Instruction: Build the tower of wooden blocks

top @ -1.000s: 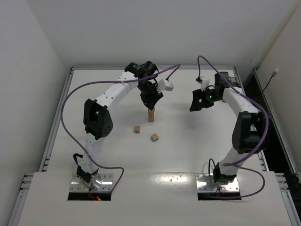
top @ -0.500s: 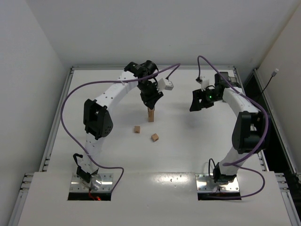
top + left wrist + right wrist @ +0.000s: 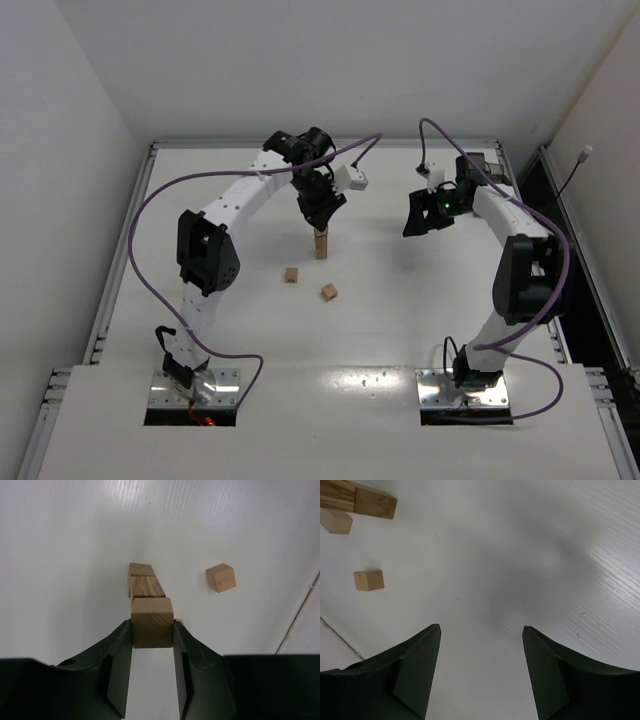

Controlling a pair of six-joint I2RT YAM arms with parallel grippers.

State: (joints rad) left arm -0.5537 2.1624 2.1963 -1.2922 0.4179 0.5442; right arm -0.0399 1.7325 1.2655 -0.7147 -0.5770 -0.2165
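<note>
I should open my left gripper: the wood block, squarely over the column, would land on the tower [image 3: 321, 244].
The tower [image 3: 321, 244] is a narrow column of tan wood blocks at mid-table. My left gripper [image 3: 320, 222] stands directly over it, shut on a wood block [image 3: 152, 622] that sits in line with the top of the tower [image 3: 146, 586]. Whether that block rests on the one below, I cannot tell. Two loose wood blocks [image 3: 291, 274] [image 3: 329, 291] lie on the table in front of the tower; the left wrist view shows one loose block [image 3: 220, 577] to the right. My right gripper [image 3: 421, 216] hangs open and empty, well to the right of the tower [image 3: 360, 499].
The table is white, with metal rails along its left [image 3: 120, 250] and right [image 3: 572, 270] edges. Purple cables loop from both arms above the table. In the right wrist view the two loose blocks [image 3: 336, 521] [image 3: 368, 580] lie at the far left.
</note>
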